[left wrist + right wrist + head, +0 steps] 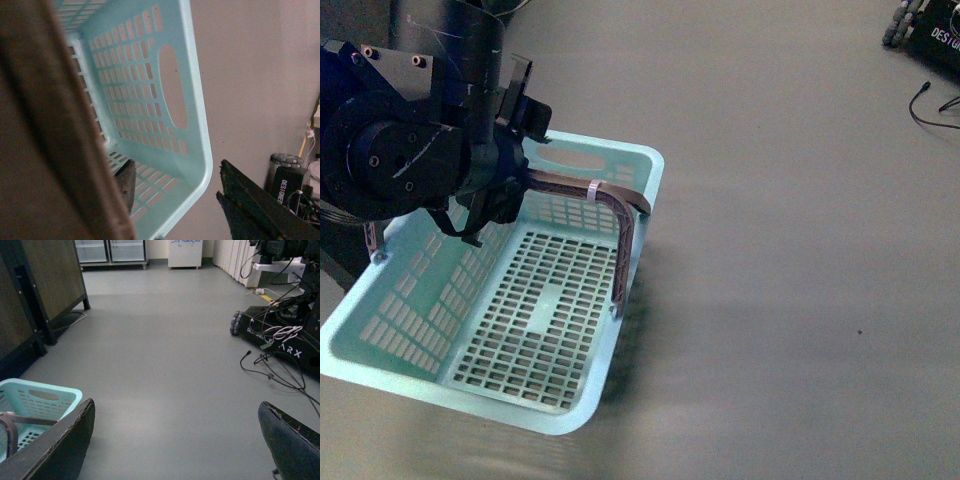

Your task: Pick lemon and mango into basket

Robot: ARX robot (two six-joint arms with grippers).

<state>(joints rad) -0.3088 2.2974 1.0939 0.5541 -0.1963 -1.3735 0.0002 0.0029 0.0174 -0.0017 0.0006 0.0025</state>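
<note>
My left arm is going to carry the basket to the fruit next, with the brown handle already hooked over it, to have the basket along for the lemon and mango.
The pale teal basket [410, 300] hangs by its handle from my left arm above the grey floor at the left, and nothing shows on its slotted bottom. Its brown handle [620, 205] with a white tie arches across it. My left arm [420, 130] hangs over the basket's far left part. In the left wrist view my left gripper [175, 172] is open, its jaws empty above the basket's rim [197, 125], with the blurred handle [40, 125] close by. My right gripper [175, 412] is open over bare floor, the basket [45, 390] off to one side. The lemon and the mango are out of view.
A black wheeled machine [280, 335] with loose cables [265, 365] sits on the floor to the right; its corner [930, 40] also shows at the far right in front. Dark wooden cabinets [45, 280] stand further off.
</note>
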